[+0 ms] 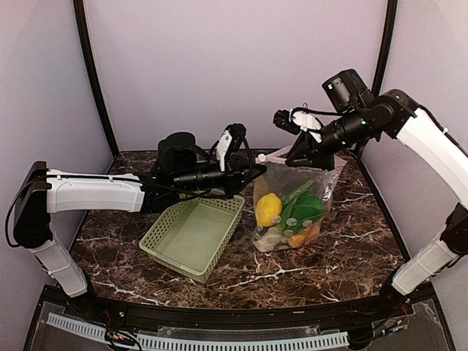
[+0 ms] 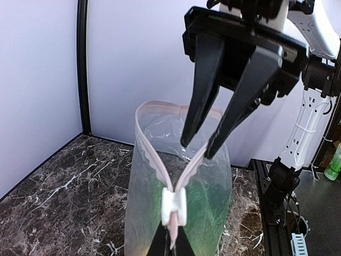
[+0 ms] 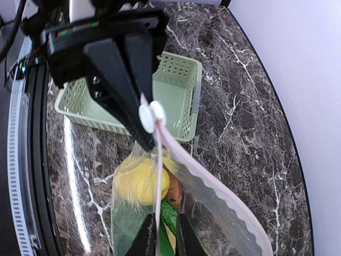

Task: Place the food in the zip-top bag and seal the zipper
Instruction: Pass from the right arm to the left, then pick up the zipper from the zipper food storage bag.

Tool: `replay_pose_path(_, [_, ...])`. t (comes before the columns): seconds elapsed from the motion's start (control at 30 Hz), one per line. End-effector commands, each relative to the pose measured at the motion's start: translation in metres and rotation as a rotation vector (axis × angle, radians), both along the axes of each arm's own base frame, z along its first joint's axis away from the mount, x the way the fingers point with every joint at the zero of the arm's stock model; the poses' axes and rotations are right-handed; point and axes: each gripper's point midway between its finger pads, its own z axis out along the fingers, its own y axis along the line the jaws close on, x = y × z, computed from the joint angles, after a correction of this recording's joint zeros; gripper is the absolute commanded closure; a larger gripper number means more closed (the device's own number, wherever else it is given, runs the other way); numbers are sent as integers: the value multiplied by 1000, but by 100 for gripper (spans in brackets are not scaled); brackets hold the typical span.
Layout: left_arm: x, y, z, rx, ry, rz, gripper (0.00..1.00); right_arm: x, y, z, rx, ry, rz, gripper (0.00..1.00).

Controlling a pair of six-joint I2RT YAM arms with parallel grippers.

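Observation:
My right gripper next needs to hold the white slider tab (image 2: 174, 206) across both sides and pull it along the zipper strip (image 2: 152, 154) to seal the zipper.
The clear zip-top bag (image 1: 292, 191) hangs upright at centre right, held at its top. It holds the food: a yellow lemon (image 1: 268, 209), green pieces (image 1: 303, 207) and an orange fruit (image 1: 298, 238). My left gripper (image 1: 256, 172) is shut on the pinkish zipper strip (image 2: 152, 154) just behind the white slider tab (image 2: 174, 207). The strip is joined below the slider and splits open above it. My right gripper (image 1: 292, 162) straddles one side of the strip with a narrow gap between its fingers (image 2: 210, 152). The right wrist view shows the lemon (image 3: 141, 181) and the brown potato (image 3: 175, 194) inside.
A pale green lattice basket (image 1: 191, 235) sits on the dark marble table (image 1: 351, 248) left of the bag, under my left arm. It shows no contents. Pale walls and black corner posts enclose the back and sides.

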Motion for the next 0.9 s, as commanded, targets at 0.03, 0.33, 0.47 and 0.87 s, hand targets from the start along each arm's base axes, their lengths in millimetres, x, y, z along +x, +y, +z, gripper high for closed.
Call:
replay_pose_path(0.03, [-15, 14, 20, 49, -94, -36, 99, -9, 21, 41, 145, 5, 89, 79])
replay_pose_path(0.33, [-24, 17, 22, 145, -159, -81, 99, -19, 51, 42, 187, 75, 201, 51])
replay_pose_path(0.47, [-26, 20, 26, 133, -161, -77, 99, -25, 61, 34, 168, 103, 233, 47])
replay_pose_path(0.87, [-29, 19, 26, 125, -149, -81, 99, -28, 68, 24, 143, 114, 241, 73])
